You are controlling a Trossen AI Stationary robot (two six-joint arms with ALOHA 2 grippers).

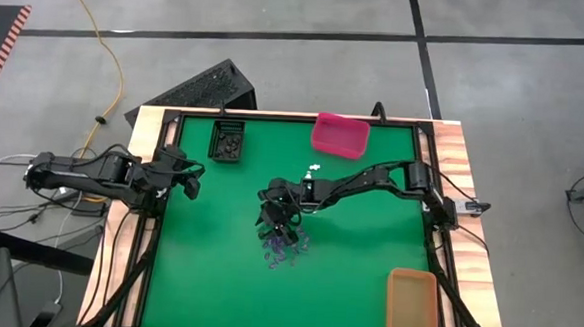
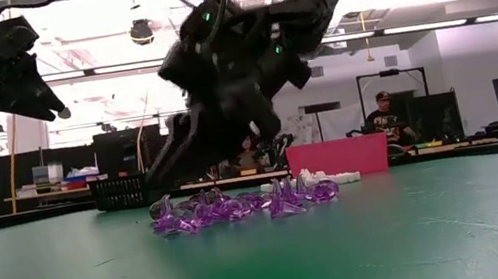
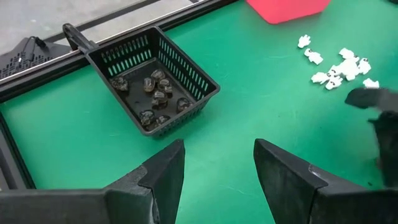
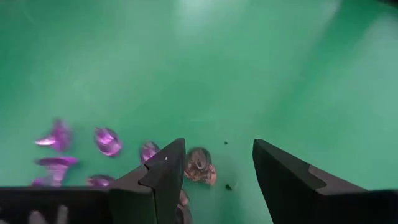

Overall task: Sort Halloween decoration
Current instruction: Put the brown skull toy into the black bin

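The right gripper picks up the dark skull trinket by the sides of its rounded head [image 4: 199, 163] next, to sort it into the black basket.
A heap of purple trinkets [image 1: 282, 251] [image 2: 230, 206] [image 4: 107, 140] lies at the middle of the green table. A few white trinkets [image 1: 313, 169] [image 3: 339, 67] lie farther back. My right gripper [image 1: 277, 228] [image 4: 217, 168] hangs open, slanting down, just over the heap's far side. One dark trinket [image 4: 200, 165] lies on the table between its fingers, nearer one finger; I see no touch. My left gripper [image 1: 191, 183] [image 3: 219, 168] waits open above the table's left edge, holding nothing.
A black basket [image 1: 227, 142] [image 3: 152, 81] with several dark trinkets stands at the far left. A pink bin [image 1: 340, 134] [image 2: 338, 158] stands at the far edge, and an orange bin [image 1: 412, 305] at the near right corner. Black rails frame the table.
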